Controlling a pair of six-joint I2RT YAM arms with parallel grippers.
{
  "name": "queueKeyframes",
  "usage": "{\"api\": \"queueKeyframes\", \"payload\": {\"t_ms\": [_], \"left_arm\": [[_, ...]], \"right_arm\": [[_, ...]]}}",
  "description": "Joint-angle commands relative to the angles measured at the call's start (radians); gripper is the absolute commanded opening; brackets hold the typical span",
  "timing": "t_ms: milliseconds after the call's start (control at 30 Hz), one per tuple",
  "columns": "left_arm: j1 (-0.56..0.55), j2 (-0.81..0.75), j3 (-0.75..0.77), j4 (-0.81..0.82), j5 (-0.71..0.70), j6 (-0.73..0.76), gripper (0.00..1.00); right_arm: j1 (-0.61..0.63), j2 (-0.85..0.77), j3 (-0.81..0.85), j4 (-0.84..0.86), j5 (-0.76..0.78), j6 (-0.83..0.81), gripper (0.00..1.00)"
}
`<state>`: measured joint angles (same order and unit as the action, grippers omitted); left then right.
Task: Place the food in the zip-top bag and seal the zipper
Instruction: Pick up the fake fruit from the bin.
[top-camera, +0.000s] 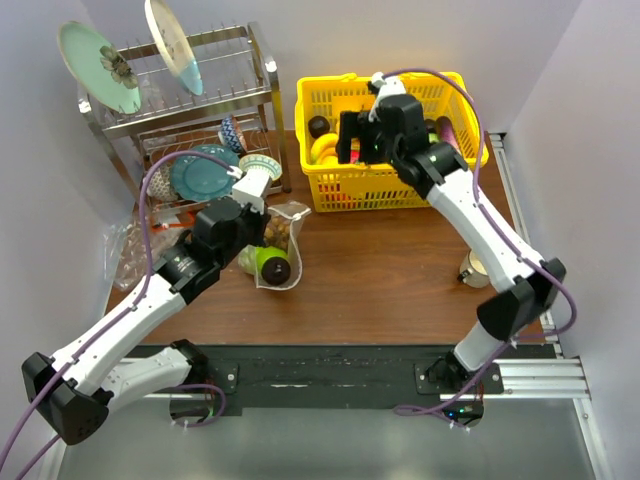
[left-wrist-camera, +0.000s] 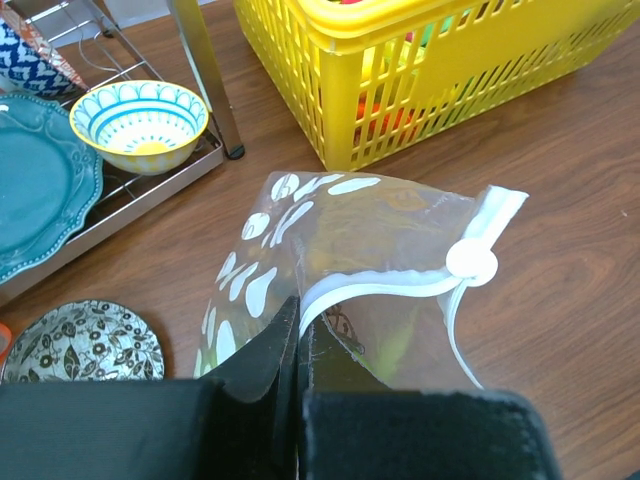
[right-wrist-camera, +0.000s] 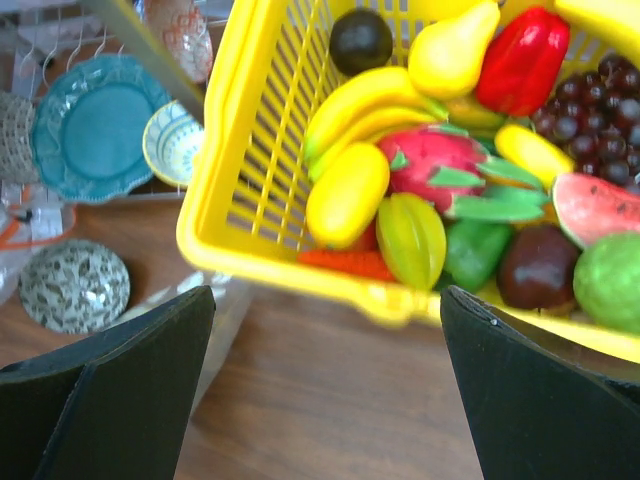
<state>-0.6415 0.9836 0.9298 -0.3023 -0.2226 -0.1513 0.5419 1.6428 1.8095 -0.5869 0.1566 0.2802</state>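
The robot next needs to grab the yellow oval fruit (top-camera: 330, 159) (right-wrist-camera: 347, 195) across its narrow sides with the right gripper, so that a rounded end of the fruit stays free to go into the zip-top bag's opening.
The clear zip-top bag (top-camera: 285, 250) lies on the wooden table in front of the dish rack. It holds a tan-brown ball cluster (top-camera: 281, 233), a green ball (top-camera: 254, 260) and a dark red round fruit (top-camera: 277, 270). My left gripper (top-camera: 262, 228) is shut on the bag's mouth edge. In the left wrist view its jaws (left-wrist-camera: 298, 322) pinch the white zipper strip (left-wrist-camera: 380, 285), and a white slider (left-wrist-camera: 471, 262) sits at the strip's far end. My right gripper (top-camera: 352, 148) is open and empty above the near rim of the yellow basket (right-wrist-camera: 300, 270).
The yellow basket (top-camera: 390, 185) at the back holds bananas (right-wrist-camera: 370, 100), a dark eggplant, grapes and other toy fruit. A dish rack (top-camera: 190, 110) with plates and a bowl (left-wrist-camera: 140, 125) stands back left. Dotted clear wrap (top-camera: 125, 250) lies far left. A cup (top-camera: 475, 268) stands at the right.
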Motion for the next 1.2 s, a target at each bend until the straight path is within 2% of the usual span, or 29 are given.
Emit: {"api": "queueKeyframes", "payload": {"t_ms": [0, 133, 267, 500, 700, 900, 1033, 1167], "left_arm": [[0.003, -0.008, -0.016, 0.08, 0.031, 0.03, 0.0], [0.003, -0.006, -0.029, 0.089, 0.048, 0.027, 0.0], [0.005, -0.008, -0.042, 0.098, 0.054, 0.025, 0.0], [0.005, -0.026, -0.063, 0.101, 0.031, 0.024, 0.0], [0.006, -0.023, -0.066, 0.097, 0.035, 0.021, 0.0], [0.005, -0.022, -0.068, 0.097, 0.029, 0.021, 0.0], [0.005, -0.02, -0.068, 0.095, 0.029, 0.021, 0.0], [0.005, -0.017, -0.071, 0.095, 0.025, 0.021, 0.0]], "right_arm": [[-0.082, 0.118, 0.198, -0.056, -0.13, 0.025, 0.99], [-0.164, 0.337, 0.404, -0.149, -0.231, 0.062, 0.99], [-0.184, 0.532, 0.663, -0.267, -0.339, 0.086, 0.96], [-0.184, 0.64, 0.611, -0.222, -0.434, 0.142, 0.95], [-0.184, 0.771, 0.657, -0.226, -0.543, 0.178, 0.95], [-0.183, 0.83, 0.616, -0.172, -0.591, 0.234, 0.92], [-0.184, 0.836, 0.603, -0.142, -0.63, 0.251, 0.67], [-0.184, 0.754, 0.57, -0.1, -0.611, 0.246, 0.57]]}}
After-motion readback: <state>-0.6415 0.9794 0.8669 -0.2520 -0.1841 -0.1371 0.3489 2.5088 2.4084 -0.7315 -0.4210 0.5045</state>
